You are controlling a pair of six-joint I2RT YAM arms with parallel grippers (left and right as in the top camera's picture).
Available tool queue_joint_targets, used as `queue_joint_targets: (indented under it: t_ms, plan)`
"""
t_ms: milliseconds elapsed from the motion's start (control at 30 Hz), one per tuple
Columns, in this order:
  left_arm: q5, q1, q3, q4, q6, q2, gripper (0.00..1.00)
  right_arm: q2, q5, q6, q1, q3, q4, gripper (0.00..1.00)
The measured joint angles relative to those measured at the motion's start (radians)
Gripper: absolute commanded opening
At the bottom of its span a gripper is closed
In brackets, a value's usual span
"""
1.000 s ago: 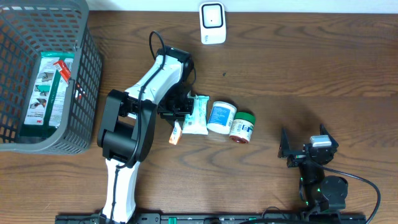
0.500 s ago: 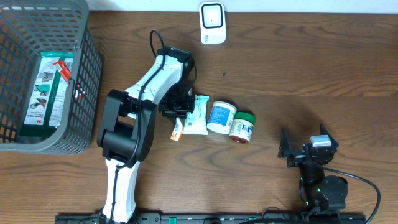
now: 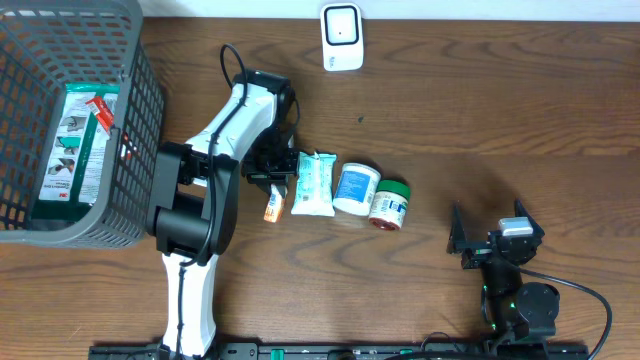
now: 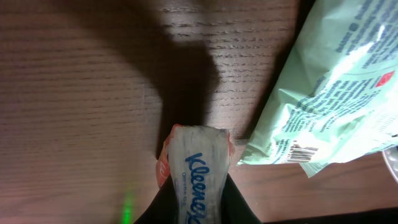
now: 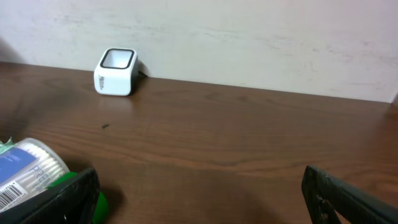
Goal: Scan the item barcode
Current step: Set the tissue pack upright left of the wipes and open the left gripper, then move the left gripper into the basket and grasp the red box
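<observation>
My left gripper is ready to release the tissue pack: the pack's orange end meets the wood beside the wipes packet, so the pack would rest there.
A small Kleenex tissue pack (image 4: pixel 200 167) with an orange end is pinched between the black fingers of my left gripper (image 4: pixel 199 202), just above the wood. From overhead the pack (image 3: pixel 272 206) pokes out below the left gripper (image 3: pixel 276 186), left of a pale green wipes packet (image 3: pixel 313 184). The white barcode scanner (image 3: pixel 342 37) stands at the table's far edge, well away from the pack. My right gripper (image 3: pixel 497 246) rests near the front right, open and empty. The right wrist view has the scanner (image 5: pixel 115 71) left of centre, near the top.
A grey basket (image 3: pixel 145 140) at the left holds a flat printed package (image 3: pixel 78 145). Right of the wipes packet (image 4: pixel 329 93) lie a white tub with a blue label (image 3: pixel 356 188) and a green-lidded bottle (image 3: pixel 390 204).
The left arm has swung left, carrying the tissue pack a little away from the green wipes packet. The right arm has not moved.
</observation>
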Motion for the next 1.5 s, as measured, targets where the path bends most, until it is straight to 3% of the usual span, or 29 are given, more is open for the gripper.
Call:
queue_joint_targets:
  t_ms: [333, 500, 767, 1000, 1133, 1300, 1500]
  plan:
    - [-0.017, -0.013, 0.0, 0.044, 0.014, 0.0, 0.59, 0.0, 0.0, 0.0, 0.0, 0.0, 0.0, 0.99]
    - [-0.023, -0.013, 0.0, 0.044, 0.018, 0.0, 0.73, 0.0, 0.0, 0.0, 0.0, 0.0, 0.0, 0.99]
    - [-0.024, -0.01, 0.029, 0.029, 0.018, -0.006, 0.75, 0.0, 0.0, 0.0, 0.0, 0.0, 0.0, 0.99]
    - [-0.069, 0.079, 0.286, 0.005, 0.018, -0.179, 0.75, 0.0, 0.0, 0.0, 0.0, 0.0, 0.0, 0.99]
    - [-0.148, 0.206, 0.416, 0.055, 0.016, -0.377, 0.75, 0.0, 0.0, 0.0, 0.0, 0.0, 0.0, 0.99]
    - [-0.263, 0.432, 0.455, 0.152, -0.018, -0.581, 0.75, 0.0, 0.0, 0.0, 0.0, 0.0, 0.0, 0.99]
    - [-0.316, 0.663, 0.456, 0.168, -0.05, -0.61, 0.79, 0.0, 0.0, 0.0, 0.0, 0.0, 0.0, 0.99]
